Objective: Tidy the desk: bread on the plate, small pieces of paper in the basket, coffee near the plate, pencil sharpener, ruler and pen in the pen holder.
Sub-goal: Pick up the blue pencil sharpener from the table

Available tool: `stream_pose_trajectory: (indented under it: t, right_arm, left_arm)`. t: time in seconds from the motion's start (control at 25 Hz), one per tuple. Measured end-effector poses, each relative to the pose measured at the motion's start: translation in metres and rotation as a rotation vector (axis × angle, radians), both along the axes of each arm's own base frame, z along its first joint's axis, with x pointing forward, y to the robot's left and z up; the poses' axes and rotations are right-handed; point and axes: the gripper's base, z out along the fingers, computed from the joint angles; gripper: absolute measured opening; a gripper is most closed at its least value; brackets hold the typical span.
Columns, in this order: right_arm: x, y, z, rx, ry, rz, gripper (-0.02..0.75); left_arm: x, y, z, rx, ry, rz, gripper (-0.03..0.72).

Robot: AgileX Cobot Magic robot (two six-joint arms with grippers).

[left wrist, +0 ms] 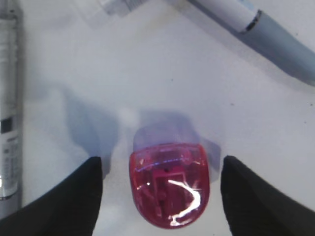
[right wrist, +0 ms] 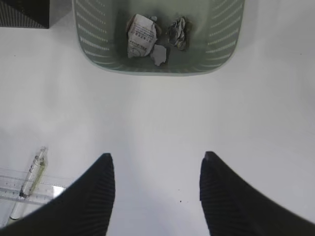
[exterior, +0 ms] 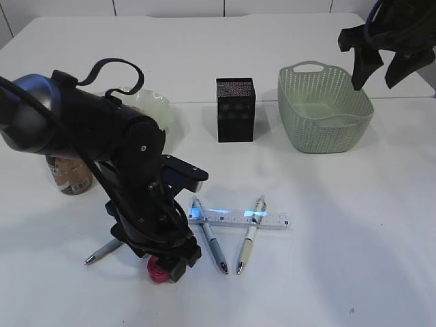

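Note:
I will put the pink pencil sharpener away in the pen holder [exterior: 236, 109], so my left gripper will grab it by its small body [exterior: 158, 271] next.
A red translucent pencil sharpener [left wrist: 170, 184] lies on the white desk [exterior: 354, 231] between the two black fingers of my left gripper [left wrist: 162, 196], which is open and clear of it on both sides. The exterior view shows this gripper [exterior: 169, 262] low over the sharpener [exterior: 157, 272]. The clear ruler [exterior: 245, 218] lies under two pens [exterior: 210, 235] [exterior: 251, 233]. The black pen holder [exterior: 236, 109] stands behind them. My right gripper [exterior: 376, 80] hangs open and empty above the green basket [exterior: 324, 105]. Crumpled pieces of paper [right wrist: 141, 34] lie inside the basket [right wrist: 98, 49]. The coffee [exterior: 68, 176] stands in front of the plate [exterior: 155, 107]. The bread is hidden.
A third pen [exterior: 102, 252] lies left of my left gripper, partly under the arm. The bulky left arm [exterior: 102, 136] hides much of the plate. In the right wrist view, a corner of the pen holder [right wrist: 24, 12] and the ruler's end [right wrist: 19, 189] show.

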Motion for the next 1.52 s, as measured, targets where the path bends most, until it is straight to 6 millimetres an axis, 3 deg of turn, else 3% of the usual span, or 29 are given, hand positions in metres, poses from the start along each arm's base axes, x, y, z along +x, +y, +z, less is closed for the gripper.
stream_pose_trajectory:
  t: [1.32, 1.52]
  right_arm:
    - [0.0003, 0.0000, -0.0006, 0.000, 0.002, 0.000, 0.426]
    - [0.0003, 0.0000, -0.0006, 0.000, 0.002, 0.000, 0.426]
  left_arm:
    - [0.0010, -0.0008, -0.0039, -0.002, -0.003, 0.000, 0.519]
    - [0.0013, -0.0010, -0.0038, -0.005, -0.006, 0.000, 0.463]
